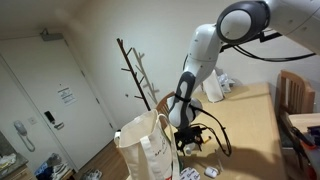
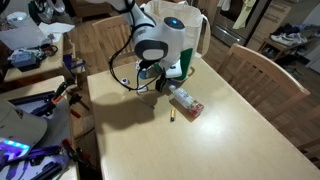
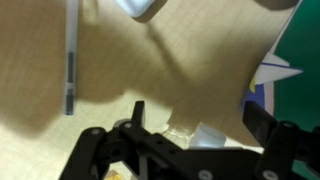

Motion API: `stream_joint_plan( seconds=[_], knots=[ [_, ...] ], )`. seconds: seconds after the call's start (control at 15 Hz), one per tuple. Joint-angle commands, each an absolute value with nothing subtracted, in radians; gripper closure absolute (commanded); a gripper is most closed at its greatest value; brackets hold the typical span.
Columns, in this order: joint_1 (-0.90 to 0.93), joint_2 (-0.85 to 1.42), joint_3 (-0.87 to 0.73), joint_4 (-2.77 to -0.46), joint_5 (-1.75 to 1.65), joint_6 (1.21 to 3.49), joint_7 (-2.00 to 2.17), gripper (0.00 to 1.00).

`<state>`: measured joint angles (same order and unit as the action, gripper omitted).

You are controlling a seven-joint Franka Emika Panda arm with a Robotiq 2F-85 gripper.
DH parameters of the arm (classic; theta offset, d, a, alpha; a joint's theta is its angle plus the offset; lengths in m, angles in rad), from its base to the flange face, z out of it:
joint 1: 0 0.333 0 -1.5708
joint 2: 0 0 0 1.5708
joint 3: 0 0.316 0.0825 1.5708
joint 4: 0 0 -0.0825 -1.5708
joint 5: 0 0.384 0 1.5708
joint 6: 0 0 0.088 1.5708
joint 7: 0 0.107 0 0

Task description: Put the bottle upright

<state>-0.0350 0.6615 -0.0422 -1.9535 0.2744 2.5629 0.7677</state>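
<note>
My gripper grabs the bottle (image 2: 184, 101) by its white end with the cap next, leaving the bottle's base free to set the bottle upright.
The bottle (image 2: 184, 101) is slim, whitish and translucent. It lies on its side on the wooden table (image 2: 230, 130), just in front of the arm. In the wrist view its pale body (image 3: 192, 132) shows low between the two dark fingers. My gripper (image 3: 197, 112) is open with the fingers wide apart on either side of the bottle, and I see no contact. In both exterior views the gripper (image 2: 158, 88) (image 1: 190, 140) hangs low over the table beside the white tote bag. I can only partly pick out the bottle in the exterior view that has the bag in the foreground.
The big white tote bag (image 2: 188, 35) (image 1: 145, 148) stands right next to the gripper, and its edge shows in the wrist view (image 3: 290, 70). A small pen-like item (image 2: 172, 117) lies by the bottle, and a grey stick (image 3: 70, 60) lies on the table. Wooden chairs (image 2: 255, 65) ring the table.
</note>
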Motion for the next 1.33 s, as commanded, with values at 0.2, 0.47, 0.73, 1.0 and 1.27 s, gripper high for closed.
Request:
stream_joint_plan(
  seconds=[0.2,0.47,0.73,1.0,1.27],
  knots=[
    [-0.032,0.681,-0.086,-1.875,0.262,2.426,0.715,0.00],
    [-0.043,0.721,-0.091,-1.821,0.266,2.435,0.679,0.00],
    [-0.057,0.788,-0.087,-1.729,0.277,2.408,0.668,0.00],
    [-0.081,0.863,-0.066,-1.670,0.311,2.432,0.650,0.00],
    [-0.086,0.885,-0.062,-1.655,0.330,2.438,0.660,0.40]
  ],
)
